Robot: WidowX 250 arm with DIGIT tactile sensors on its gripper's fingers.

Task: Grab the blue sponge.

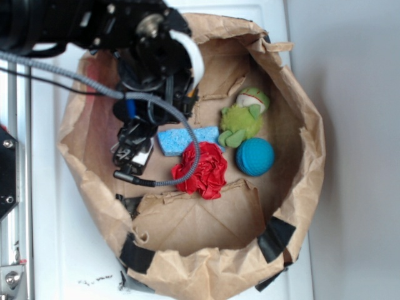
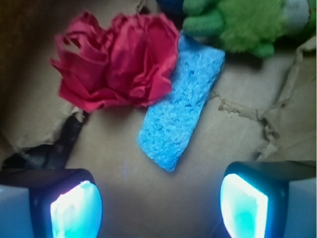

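Observation:
The blue sponge has to get clear of the red paper wad (image 1: 201, 170), so my gripper will grab the sponge by its uncovered end (image 1: 169, 142) next.
The blue sponge (image 1: 185, 139) (image 2: 181, 106) lies flat on the brown paper floor of the bag, a light-blue porous block tucked against the red paper wad (image 1: 201, 170) (image 2: 116, 62). My gripper (image 1: 133, 152) (image 2: 161, 208) stands open just left of the sponge in the exterior view. In the wrist view its two glowing pads sit wide apart at the bottom, with the sponge's near corner a short way ahead of the gap and nothing between them.
A green plush frog (image 1: 245, 117) (image 2: 237, 22) and a teal ball (image 1: 255, 156) lie right of the sponge. The crumpled paper bag wall (image 1: 306, 156) rings everything, with black tape (image 1: 275, 237) at the front. A cable (image 1: 187, 131) loops over the sponge.

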